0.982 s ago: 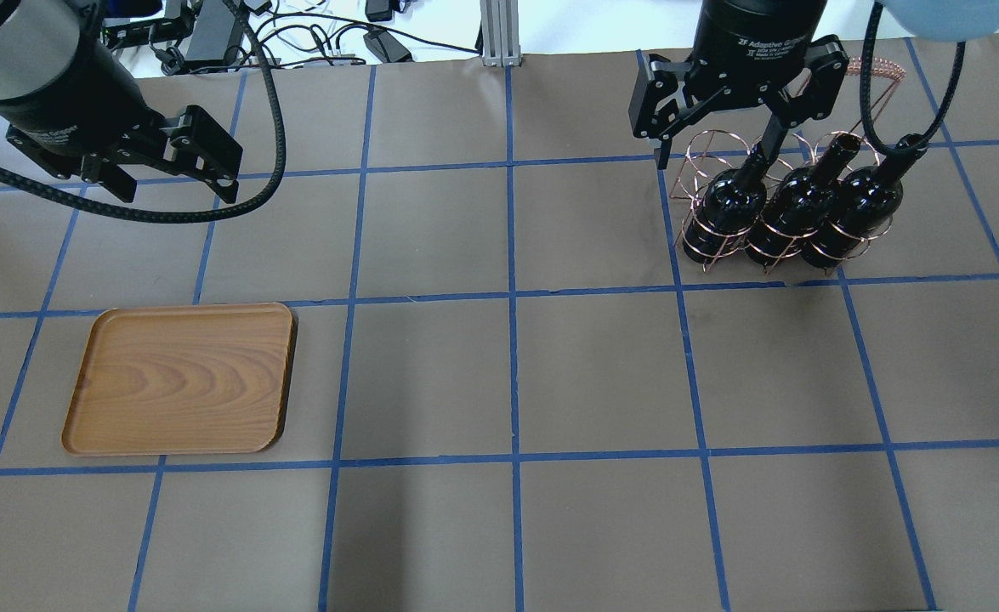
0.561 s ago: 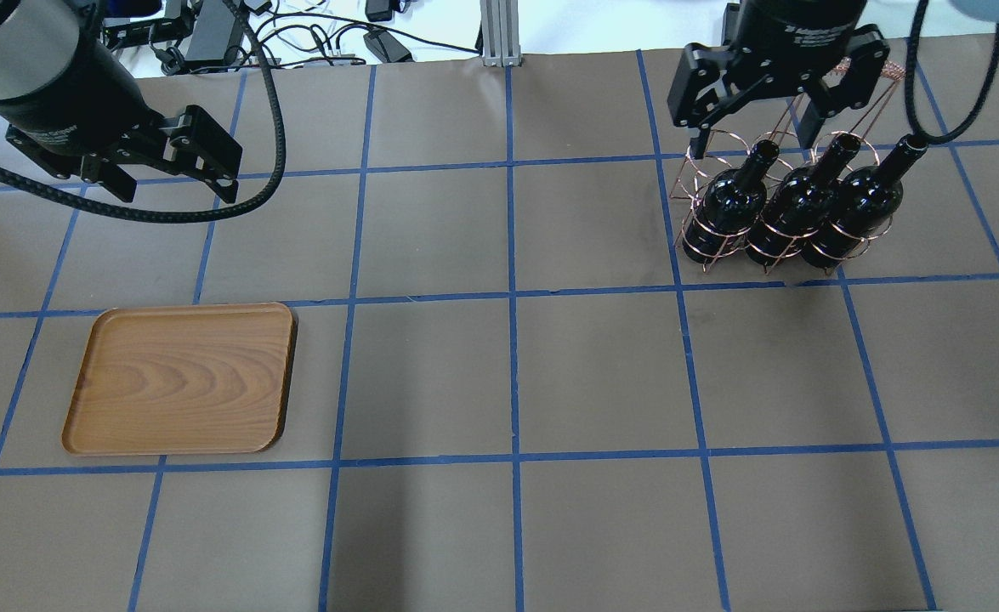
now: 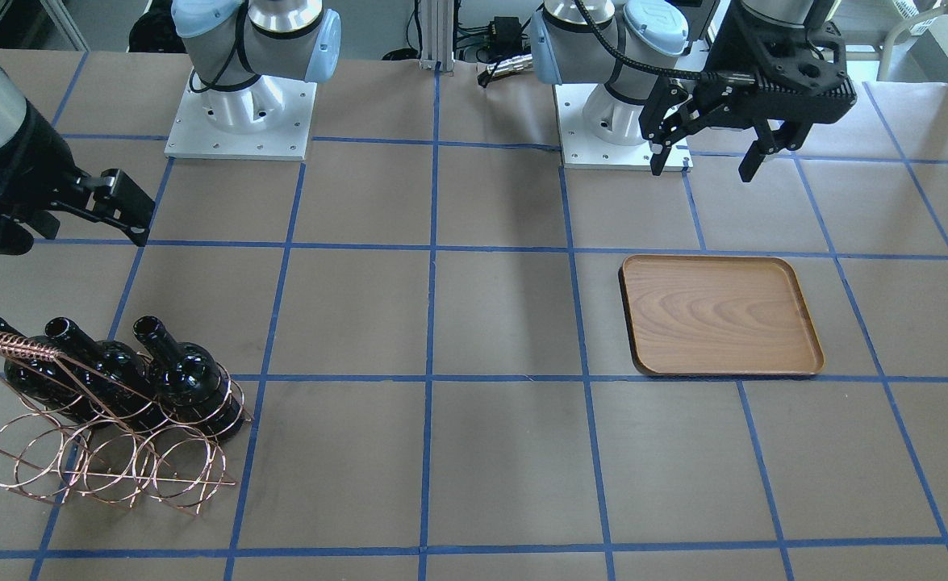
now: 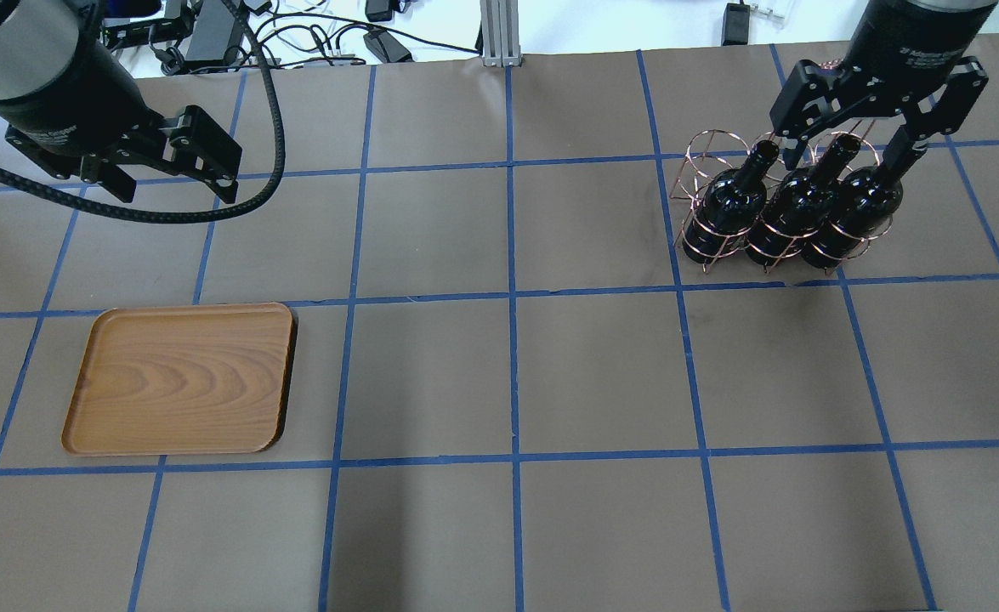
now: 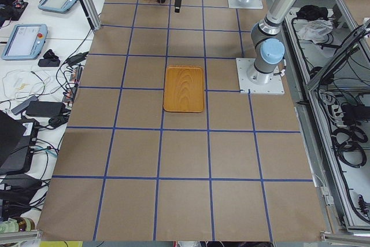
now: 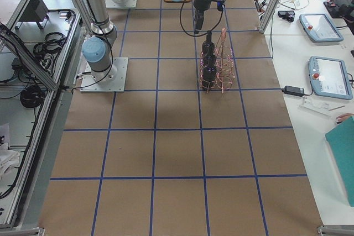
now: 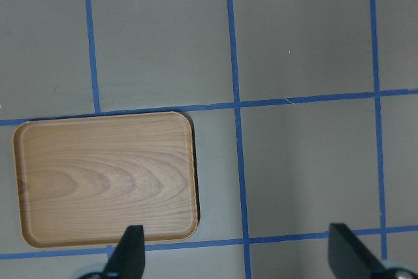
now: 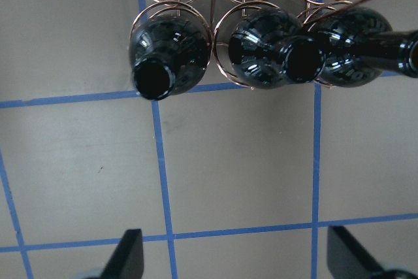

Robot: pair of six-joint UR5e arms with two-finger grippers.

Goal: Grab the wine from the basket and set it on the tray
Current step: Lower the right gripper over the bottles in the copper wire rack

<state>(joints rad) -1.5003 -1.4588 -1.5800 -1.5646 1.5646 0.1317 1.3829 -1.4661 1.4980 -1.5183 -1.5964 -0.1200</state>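
The middle black wine bottle should be lifted out of the basket [image 3: 112, 465], so my right gripper should next grab it by its neck [image 3: 72, 336].
Three black wine bottles [image 4: 724, 204] [image 4: 792, 208] [image 4: 860, 204] stand upright side by side in the copper wire basket [image 4: 703, 161] at the far right, necks pointing up. They also show in the right wrist view [image 8: 170, 50] and in the front view [image 3: 187, 383]. My right gripper [image 4: 846, 157] is open and empty. It hovers over the necks of the middle and right bottles and touches none. The brown wooden tray [image 4: 180, 378] lies empty at the near left. My left gripper [image 4: 180, 191] is open and empty, hanging above the table beyond the tray [image 7: 104, 178].
The table is brown paper with a blue tape grid. Cables and power bricks [image 4: 295, 34] and an aluminium post [image 4: 499, 34] sit at its far edge. The two arm bases [image 3: 240, 113] [image 3: 619, 121] stand on the robot's side.
My right gripper has moved to the view's right, from over the left bottle's neck to over the middle and right bottles' necks, still open. The left arm, bottles and tray have not moved.
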